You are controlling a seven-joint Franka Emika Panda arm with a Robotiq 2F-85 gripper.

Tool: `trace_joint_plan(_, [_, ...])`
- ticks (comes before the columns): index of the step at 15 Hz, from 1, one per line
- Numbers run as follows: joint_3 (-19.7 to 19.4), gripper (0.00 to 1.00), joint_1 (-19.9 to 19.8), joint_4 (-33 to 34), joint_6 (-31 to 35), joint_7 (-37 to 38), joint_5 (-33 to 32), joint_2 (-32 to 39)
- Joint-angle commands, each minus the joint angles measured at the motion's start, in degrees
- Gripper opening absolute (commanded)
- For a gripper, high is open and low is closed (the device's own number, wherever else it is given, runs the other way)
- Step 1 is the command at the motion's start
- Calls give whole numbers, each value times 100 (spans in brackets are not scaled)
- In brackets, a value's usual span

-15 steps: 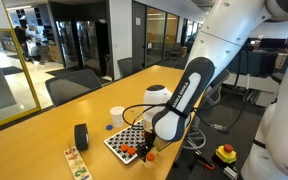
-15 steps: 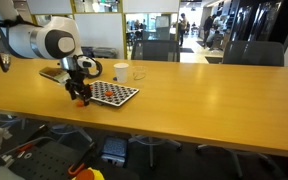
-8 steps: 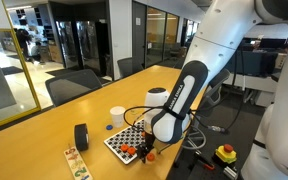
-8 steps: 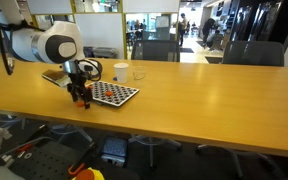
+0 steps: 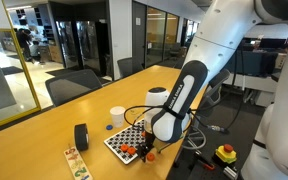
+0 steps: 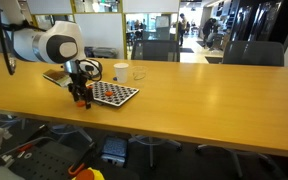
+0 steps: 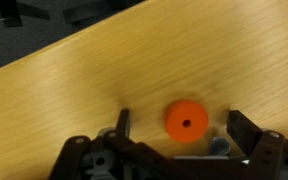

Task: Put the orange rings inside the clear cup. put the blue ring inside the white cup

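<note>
My fingers are level with the sides of the orange ring, so it is now time to close my gripper on the orange ring.
My gripper (image 7: 183, 126) is open and low over the wooden table, its two dark fingers on either side of one orange ring (image 7: 186, 121) that lies flat on the wood. In both exterior views the gripper (image 5: 147, 152) (image 6: 81, 98) is at a corner of the checkered board (image 5: 127, 138) (image 6: 114, 93). Another orange ring (image 5: 127, 151) lies at the board's edge. The blue ring (image 5: 108, 127) lies on the table near the white cup (image 5: 117, 117) (image 6: 121, 71). The clear cup (image 6: 138, 72) stands beside the white cup.
A black roll (image 5: 81, 135) and a flat wooden puzzle piece (image 5: 76, 161) lie on the table beside the board. Office chairs (image 6: 156, 49) line the table's far side. The table edge (image 5: 162, 160) is close to the gripper.
The arm has shifted only slightly. The gripper stays open at the board's corner over the orange ring.
</note>
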Motion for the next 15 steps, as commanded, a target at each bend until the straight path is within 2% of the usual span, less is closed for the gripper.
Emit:
trace_joint_plan(1, [-134,100,149,2,106,53,-91,-22])
trace_joint_plan(2, [-168,75,174,4,107,100,-180,-23])
trace_joint_plan(3, [-193,74,196,7,101,136,-245,-30])
trace_joint_plan(4, [-210,68,212,12,95,151,-289,-33])
trace_joint_plan(10, [-232,21,275,62,-58,159,-414,-127])
trace_joint_plan(15, [-264,17,276,75,-577,278,-671,-400])
